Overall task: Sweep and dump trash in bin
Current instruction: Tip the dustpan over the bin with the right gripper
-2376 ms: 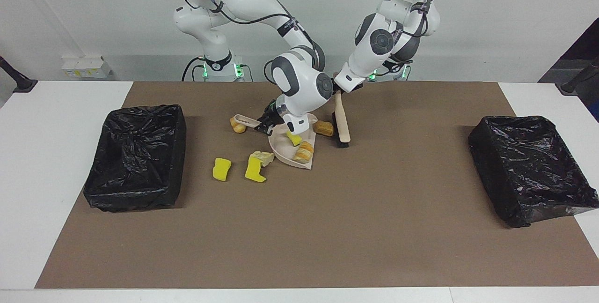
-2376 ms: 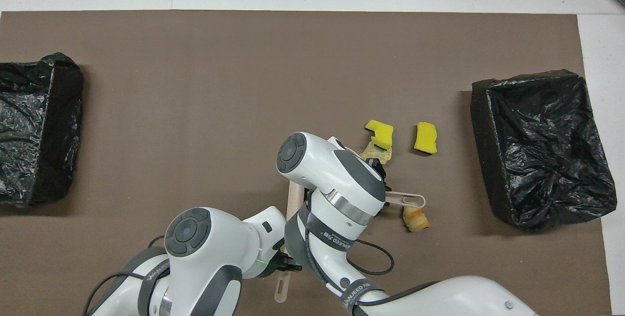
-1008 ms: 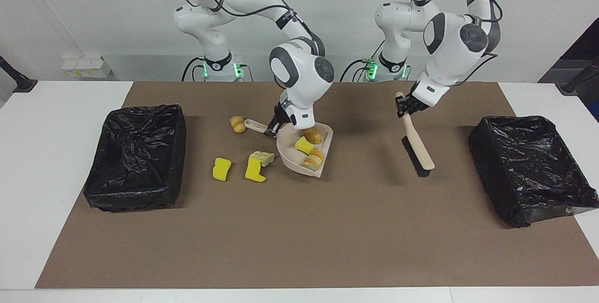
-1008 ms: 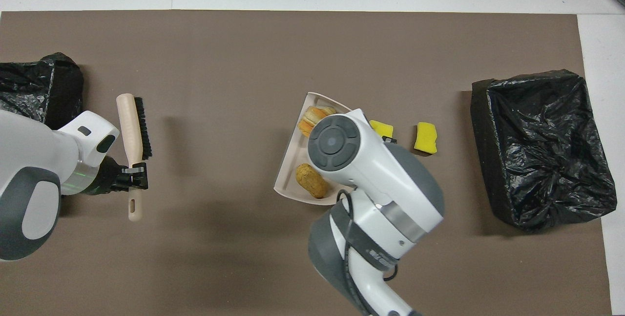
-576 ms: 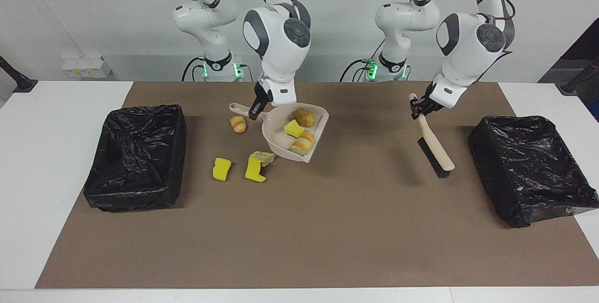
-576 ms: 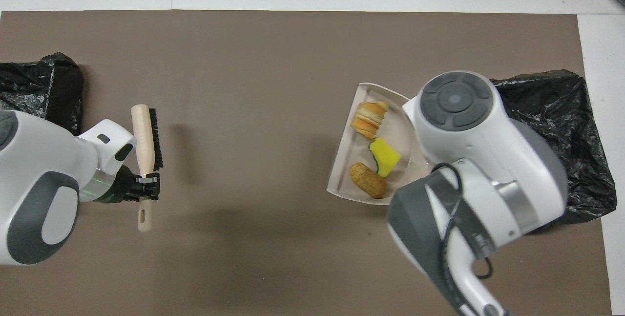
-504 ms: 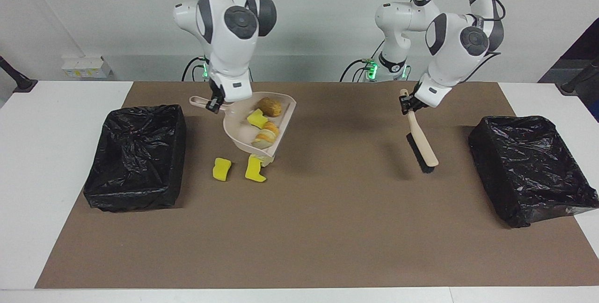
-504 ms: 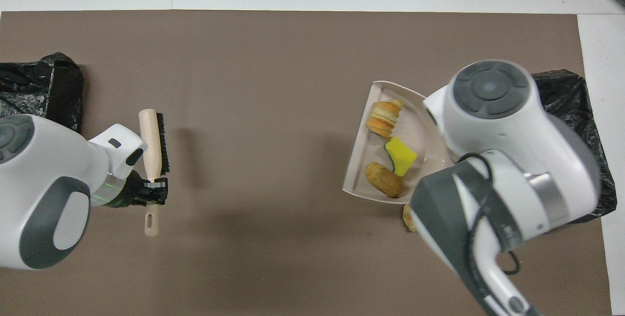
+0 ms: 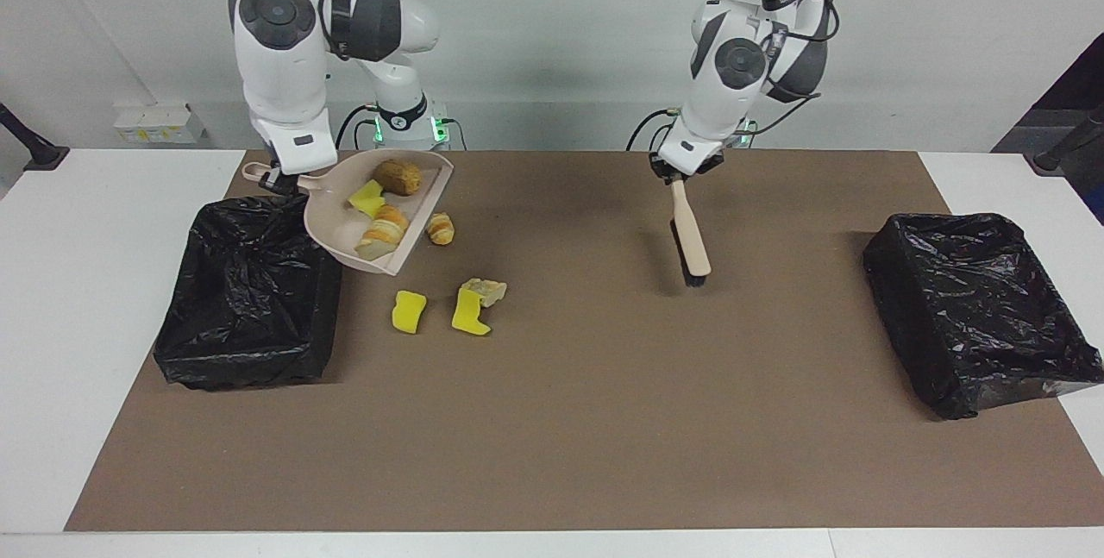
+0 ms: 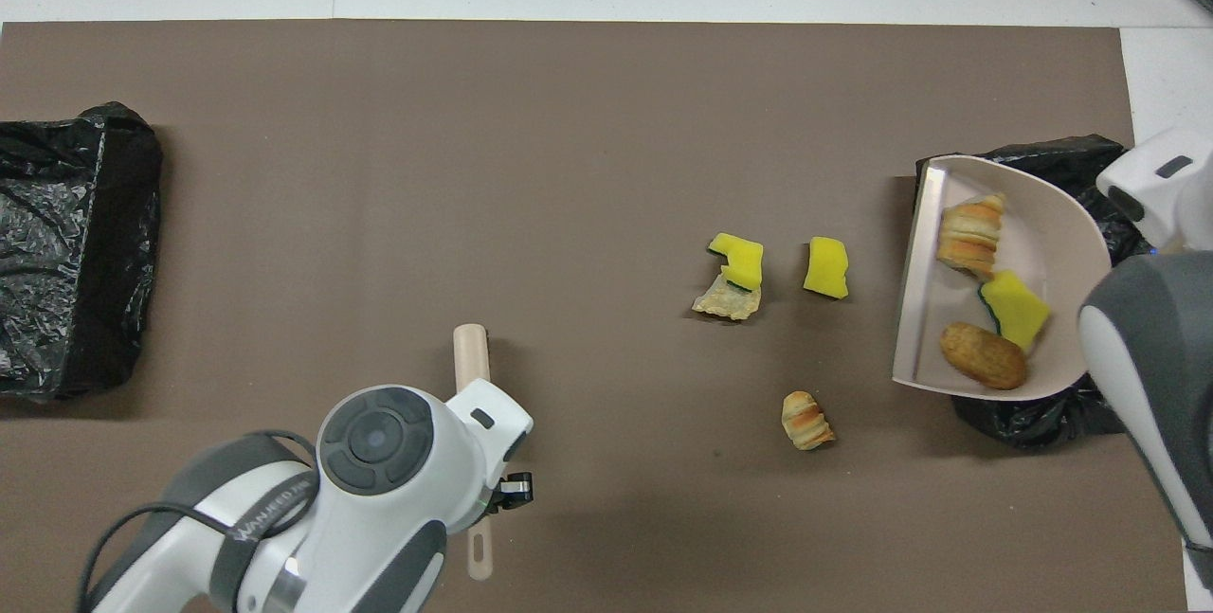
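The brush (image 10: 472, 353) hangs above the brown mat, its shadow standing off beside it, so it's too early for my left gripper to let go of the brush. I should lower it about 4 cm and move it about 7 cm across, toward my right arm and back toward my base, first.
My right gripper (image 9: 274, 181) is shut on the handle of the beige dustpan (image 9: 332, 215) and holds it raised and tilted over the inner edge of the black bin (image 9: 246, 282) at the right arm's end. In the dustpan (image 10: 1052, 243) lie a brown lump (image 10: 983, 355), a yellow sponge chunk (image 10: 1016, 308) and a croissant-like lump (image 10: 968, 232). On the mat lie another croissant lump (image 9: 441, 228), two yellow sponge chunks (image 9: 408, 311) (image 9: 470, 315) and a tan scrap (image 9: 485, 289). My left gripper (image 9: 681, 181) is shut on the brush (image 9: 692, 235), bristles raised above the mat.
A second black bin (image 9: 975, 308) stands at the left arm's end of the brown mat (image 9: 604, 420). The brush handle (image 10: 470, 352) shows past the left arm in the overhead view. The white table (image 9: 86, 222) borders the mat at both ends.
The right arm lifted the dustpan with three pieces and carried it from the mat's middle over to the bin at its end. The left arm swung the brush back toward the middle.
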You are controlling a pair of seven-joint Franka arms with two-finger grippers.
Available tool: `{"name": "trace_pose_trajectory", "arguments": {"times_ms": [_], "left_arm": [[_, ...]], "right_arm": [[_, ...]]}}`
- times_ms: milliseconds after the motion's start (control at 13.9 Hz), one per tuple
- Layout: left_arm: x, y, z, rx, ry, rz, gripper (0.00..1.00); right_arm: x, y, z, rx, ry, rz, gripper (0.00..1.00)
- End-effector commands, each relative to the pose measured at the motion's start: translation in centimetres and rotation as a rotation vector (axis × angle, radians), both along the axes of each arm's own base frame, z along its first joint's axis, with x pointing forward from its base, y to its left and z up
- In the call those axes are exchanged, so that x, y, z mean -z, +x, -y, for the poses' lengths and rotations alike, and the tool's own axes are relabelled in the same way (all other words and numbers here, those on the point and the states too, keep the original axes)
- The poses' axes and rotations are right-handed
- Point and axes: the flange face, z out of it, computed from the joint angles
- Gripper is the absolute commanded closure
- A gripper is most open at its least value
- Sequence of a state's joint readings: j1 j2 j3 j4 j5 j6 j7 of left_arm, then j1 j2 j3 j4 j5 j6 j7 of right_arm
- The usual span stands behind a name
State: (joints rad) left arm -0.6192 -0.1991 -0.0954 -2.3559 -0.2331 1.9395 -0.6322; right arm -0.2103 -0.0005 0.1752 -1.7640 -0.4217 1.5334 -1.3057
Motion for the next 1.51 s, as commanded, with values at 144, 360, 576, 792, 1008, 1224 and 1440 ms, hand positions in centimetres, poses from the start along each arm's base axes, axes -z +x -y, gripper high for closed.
{"name": "trace_pose_trajectory", "arguments": {"times_ms": [144, 360, 576, 792, 1008, 1224, 1440], "left_arm": [[3.0, -6.6, 1.2, -0.019, -0.077, 0.077, 1.0], [3.8, -7.6, 1.4, -0.028, -0.074, 0.086, 1.0], [3.8, -7.7, 1.3, -0.027, -0.069, 0.079, 0.89], [3.3, -6.5, 1.4, -0.032, -0.077, 0.079, 0.43], [1.6, -3.6, 0.0, -0.074, -0.079, 0.077, 0.1], [-1.4, 2.2, -3.4, -0.047, -0.12, 0.087, 0.07], [-4.1, 8.9, -6.8, -0.029, -0.098, 0.092, 0.0]], "right_arm": [[1.2, 0.2, 7.5, -0.05, -0.156, -0.052, 1.0], [4.7, 2.4, 9.1, -0.12, -0.251, -0.081, 1.0], [5.0, 2.2, 12.0, -0.125, -0.346, -0.101, 1.0], [9.1, 2.6, 11.8, -0.116, -0.491, -0.139, 1.0], [12.4, 2.8, 10.7, -0.082, -0.638, -0.126, 1.0], [14.7, 3.2, 8.6, -0.066, -0.809, -0.15, 1.0], [13.7, 3.5, 6.0, -0.079, -0.896, -0.159, 1.0]]}}
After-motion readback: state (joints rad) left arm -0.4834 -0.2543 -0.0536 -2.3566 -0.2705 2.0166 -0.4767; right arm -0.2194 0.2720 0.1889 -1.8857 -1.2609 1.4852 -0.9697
